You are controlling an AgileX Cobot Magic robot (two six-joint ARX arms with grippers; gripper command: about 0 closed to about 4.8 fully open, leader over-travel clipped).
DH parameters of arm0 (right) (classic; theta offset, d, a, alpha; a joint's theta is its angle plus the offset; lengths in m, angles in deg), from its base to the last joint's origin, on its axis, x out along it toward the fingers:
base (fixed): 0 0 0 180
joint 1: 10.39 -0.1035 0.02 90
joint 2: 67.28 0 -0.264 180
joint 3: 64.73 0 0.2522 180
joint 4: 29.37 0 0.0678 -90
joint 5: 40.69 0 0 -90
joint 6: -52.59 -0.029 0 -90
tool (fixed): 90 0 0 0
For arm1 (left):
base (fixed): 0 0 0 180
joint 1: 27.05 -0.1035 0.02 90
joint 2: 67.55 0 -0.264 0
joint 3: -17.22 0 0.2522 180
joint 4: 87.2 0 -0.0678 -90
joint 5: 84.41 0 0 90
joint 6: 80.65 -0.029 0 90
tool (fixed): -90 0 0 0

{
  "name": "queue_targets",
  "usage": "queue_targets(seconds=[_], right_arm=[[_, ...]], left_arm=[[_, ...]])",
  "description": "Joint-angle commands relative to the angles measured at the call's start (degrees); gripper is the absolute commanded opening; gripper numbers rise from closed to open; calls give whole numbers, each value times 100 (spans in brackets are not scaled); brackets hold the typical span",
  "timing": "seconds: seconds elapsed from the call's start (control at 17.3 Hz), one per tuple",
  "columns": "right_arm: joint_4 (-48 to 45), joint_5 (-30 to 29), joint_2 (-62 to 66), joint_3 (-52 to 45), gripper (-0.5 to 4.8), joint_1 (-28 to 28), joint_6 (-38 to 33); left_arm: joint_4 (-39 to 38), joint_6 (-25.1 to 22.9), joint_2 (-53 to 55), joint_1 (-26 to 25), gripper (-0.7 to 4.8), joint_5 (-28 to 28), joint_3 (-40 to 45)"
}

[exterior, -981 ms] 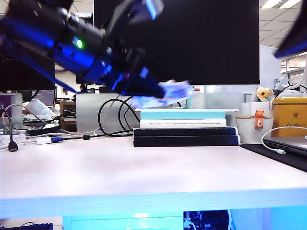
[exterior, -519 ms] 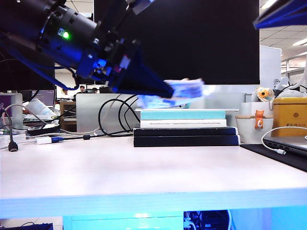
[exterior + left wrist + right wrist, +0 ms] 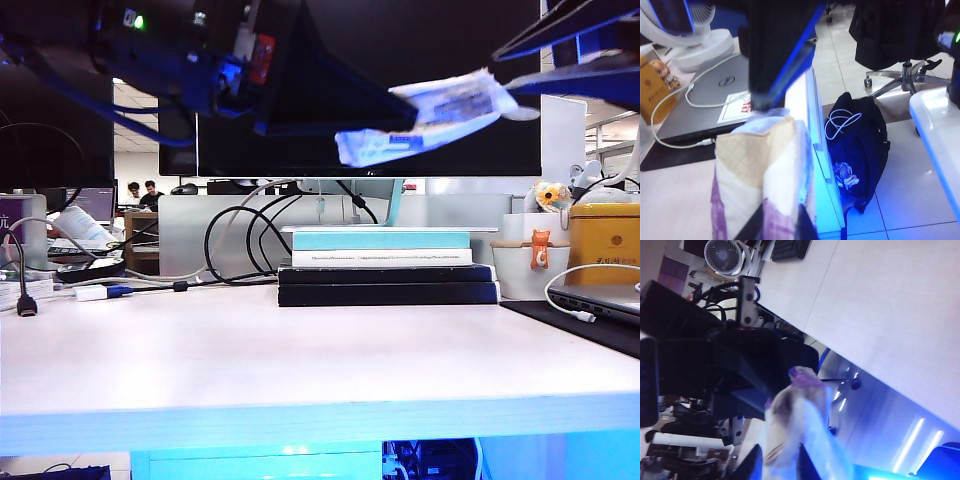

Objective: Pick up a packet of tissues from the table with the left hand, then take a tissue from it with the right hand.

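The free end [image 3: 492, 94] of the tissue packet [image 3: 395, 143] points toward my right gripper, so my right gripper needs to grab the packet by that end next.
High above the table [image 3: 300, 370], my left gripper [image 3: 385, 115] is shut on the packet of tissues [image 3: 430, 112], a clear pack with purple print held about level. The left wrist view shows the packet [image 3: 760, 175] between my left gripper [image 3: 780, 227] fingers, with cream tissue paper visible inside the wrap. My right gripper [image 3: 545, 70] comes in from the upper right, its jaws parted to either side of the packet's far end. The right wrist view has that end of the packet [image 3: 795, 415] between the right gripper [image 3: 777, 465] fingers; I cannot tell whether they touch it.
A stack of books [image 3: 385, 265] lies at the back middle below the packet, with black cables [image 3: 235, 240] to its left. A white cup [image 3: 530, 265], a yellow tin [image 3: 605, 240] and a laptop [image 3: 600, 300] stand at the right. A dark monitor [image 3: 400, 60] is behind.
My left gripper has risen and moved right with the packet. The right gripper has moved level from the upper right corner to the packet's end.
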Motion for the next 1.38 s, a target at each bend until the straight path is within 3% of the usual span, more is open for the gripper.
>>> queue_targets(seconds=[0.06, 0.35, 0.46, 0.69, 1.38], right_arm=[[-243, -151, 39, 22, 95, -2, -61], [-721, -313, 55, 22, 95, -7, -490], [-728, -306, 63, 22, 94, -247, -487], [-1008, 214, 90, 22, 95, -680, -485], [-1182, 636, 79, 24, 95, -675, -490]], left_arm=[[33, 52, -15, 7, 52, 155, -17], [118, 223, 28, 7, 52, 278, -24], [114, 293, 50, 7, 52, 278, -48], [114, 326, 50, 7, 52, 273, -131], [-348, 166, 50, 4, 52, -46, -129]])
